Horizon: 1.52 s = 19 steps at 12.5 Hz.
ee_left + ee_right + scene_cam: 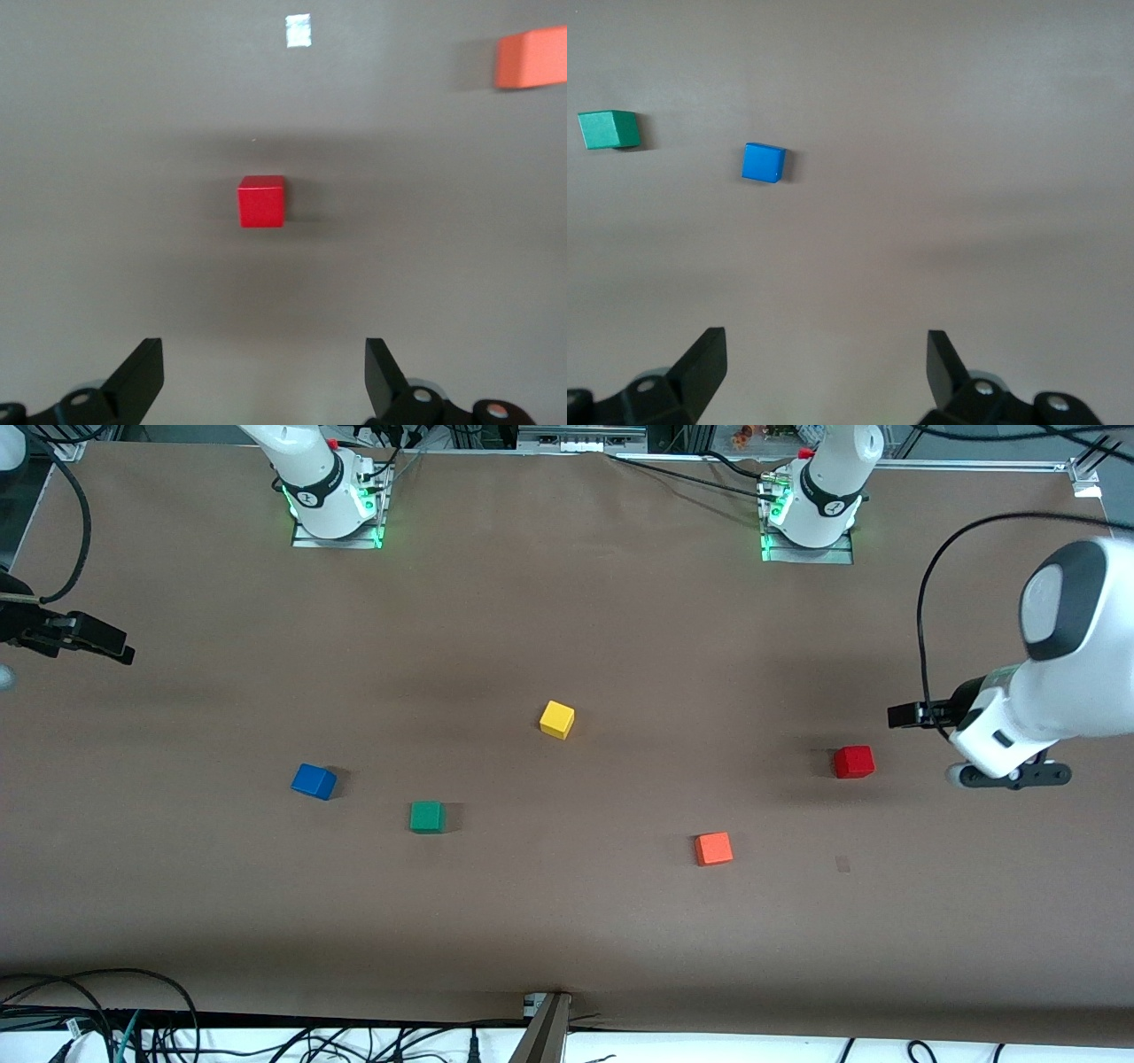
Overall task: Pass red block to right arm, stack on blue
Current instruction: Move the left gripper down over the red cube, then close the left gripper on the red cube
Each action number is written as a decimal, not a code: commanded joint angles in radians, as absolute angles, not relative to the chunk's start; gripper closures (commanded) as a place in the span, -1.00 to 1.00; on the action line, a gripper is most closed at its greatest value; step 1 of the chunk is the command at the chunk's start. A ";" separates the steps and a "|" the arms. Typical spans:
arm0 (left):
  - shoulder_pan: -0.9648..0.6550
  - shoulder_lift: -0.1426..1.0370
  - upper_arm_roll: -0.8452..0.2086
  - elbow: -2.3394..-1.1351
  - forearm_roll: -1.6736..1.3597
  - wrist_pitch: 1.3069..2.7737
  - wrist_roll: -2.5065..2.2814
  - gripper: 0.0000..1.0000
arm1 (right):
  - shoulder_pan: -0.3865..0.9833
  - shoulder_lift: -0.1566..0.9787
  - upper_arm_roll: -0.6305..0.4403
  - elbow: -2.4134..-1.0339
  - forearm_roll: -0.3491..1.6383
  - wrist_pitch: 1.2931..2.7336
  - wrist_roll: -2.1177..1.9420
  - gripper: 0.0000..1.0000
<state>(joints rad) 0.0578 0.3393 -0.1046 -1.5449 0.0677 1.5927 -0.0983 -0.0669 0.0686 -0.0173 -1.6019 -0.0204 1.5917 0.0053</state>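
Observation:
I need to pass the red block to my right arm for stacking on the blue block, so my left gripper should next grab it by opposite sides.
The red block sits on the brown table toward the left arm's end; it also shows in the left wrist view. My left gripper hangs over the table beside the red block, apart from it. In its wrist view the left gripper is open and empty. The blue block sits toward the right arm's end and shows in the right wrist view. My right gripper hangs over that end of the table, away from the blue block. In its wrist view the right gripper is open and empty.
A green block lies beside the blue one, a little nearer the front camera. A yellow block sits mid-table. An orange block lies nearer the front camera than the red one. A black cable loops from the left arm.

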 commanded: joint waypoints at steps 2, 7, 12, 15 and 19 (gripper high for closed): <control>0.052 0.449 -0.110 -1.537 0.135 1.649 -0.091 -1.00 | -0.067 0.075 -0.017 -1.614 -0.020 1.621 0.023 -1.00; 0.092 0.463 -0.110 -1.779 0.135 1.987 -0.097 -1.00 | -0.071 0.078 -0.017 -1.618 0.041 1.629 0.023 -1.00; 0.140 0.442 -0.110 -2.024 0.135 2.287 -0.097 -1.00 | -0.069 0.078 -0.017 -1.620 0.044 1.629 0.023 -1.00; 0.140 0.440 -0.110 -2.060 0.135 2.345 -0.100 -1.00 | -0.069 0.080 -0.017 -1.628 0.044 1.628 0.023 -1.00; 0.135 0.443 -0.110 -2.059 0.135 2.347 -0.100 -1.00 | -0.071 0.087 -0.017 -1.626 0.055 1.628 0.023 -1.00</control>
